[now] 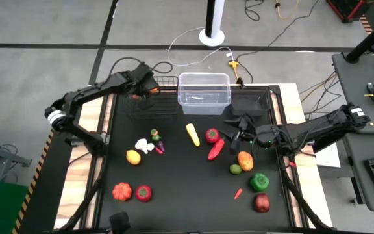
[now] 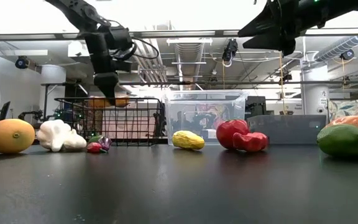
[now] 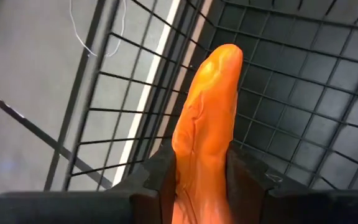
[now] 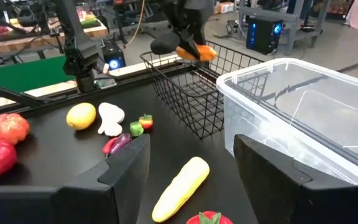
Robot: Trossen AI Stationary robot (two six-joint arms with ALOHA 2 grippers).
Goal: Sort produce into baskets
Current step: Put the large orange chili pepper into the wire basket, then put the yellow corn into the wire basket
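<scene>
My left gripper needs to let go of the chili pepper now, because the orange chili pepper (image 3: 205, 118) is hanging inside the black wire basket's rim.
My left gripper (image 1: 140, 94) is shut on an orange chili pepper above the black wire basket (image 1: 151, 101), near the table's far left. The low view shows the orange chili pepper at about the height of the basket's rim (image 2: 114, 99). My right gripper (image 4: 191, 168) hovers open over the table's right half (image 1: 232, 130), clear of the produce. Below it lie a yellow corn (image 1: 192, 134), a red tomato (image 1: 211, 135) and a red chilli (image 1: 216, 149). The clear bin (image 1: 204, 93) and the dark tray (image 1: 250, 104) stand beside the wire basket. My left gripper pinches the orange chili pepper's two sides (image 3: 201, 168) between its two fingers (image 3: 157, 177). The fingers slant down from above and lie along the orange chili pepper, whose rounded tip (image 3: 225, 53) sticks out past them. The orange chili pepper is lifted clear over the wire mesh; its rear end is hidden by the gripper.
At the left lie a lemon (image 1: 133, 156), white garlic (image 1: 144, 145), a pumpkin (image 1: 121, 191) and a red tomato (image 1: 143, 192). At the right are an orange fruit (image 1: 245, 160), a green pepper (image 1: 260, 181) and a red apple (image 1: 261, 203).
</scene>
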